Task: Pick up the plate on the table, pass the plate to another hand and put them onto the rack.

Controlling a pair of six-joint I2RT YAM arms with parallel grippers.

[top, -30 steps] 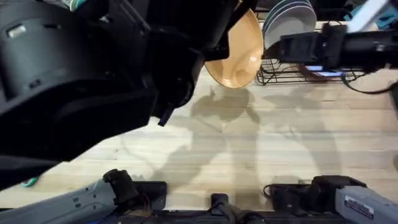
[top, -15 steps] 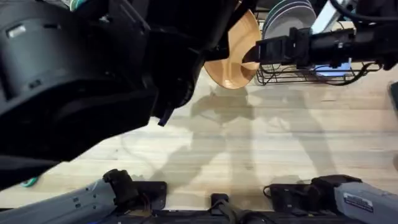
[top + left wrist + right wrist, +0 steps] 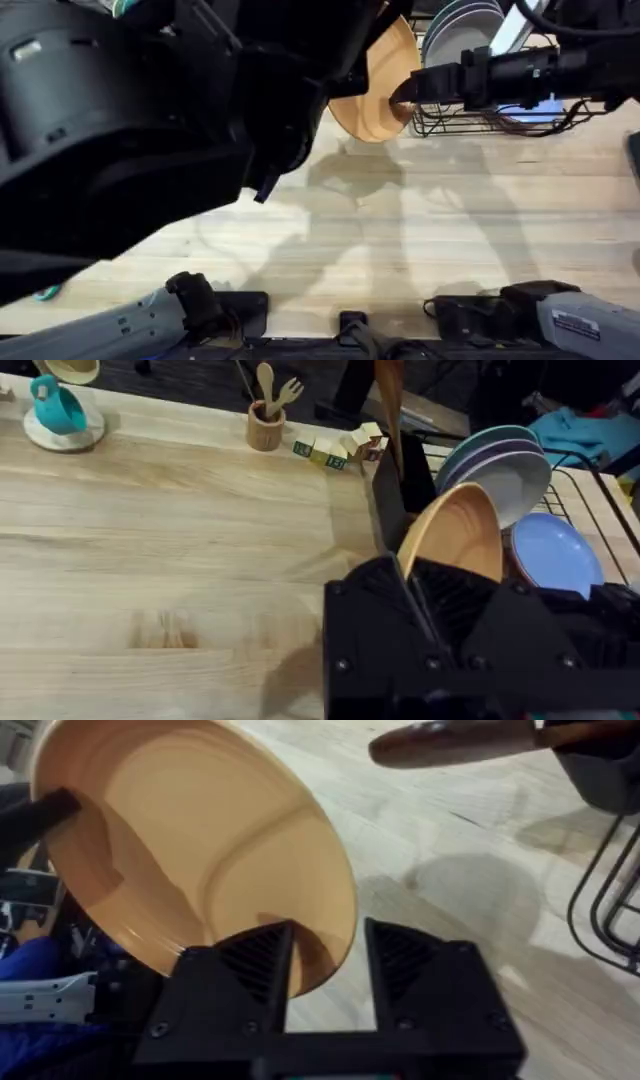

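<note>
My right gripper grabs the orange-tan plate by its rim point(image 3: 345, 942) next, to pass the plate across and set it onto the rack.
The orange-tan plate point(image 3: 380, 85) is held in the air, tilted on edge, just left of the black wire rack point(image 3: 480, 122). My left arm point(image 3: 150, 120) looms large and dark under the overhead camera. In the left wrist view my left gripper point(image 3: 412, 598) is shut on the plate point(image 3: 458, 530). My right gripper point(image 3: 402, 90) reaches in from the right and is open. In the right wrist view the right gripper point(image 3: 330, 970) has its fingers straddling the rim of the plate point(image 3: 200, 850) with a gap on both sides.
The rack point(image 3: 585, 480) holds grey-white plates point(image 3: 465, 30) upright and a light blue plate point(image 3: 555, 555). A teal cup point(image 3: 55, 408), a wooden utensil holder point(image 3: 265, 425) and small blocks point(image 3: 335, 450) stand along the far edge of the table point(image 3: 420, 230).
My right gripper has moved left from over the rack to the plate's rim. The plate and left arm have stayed in place.
</note>
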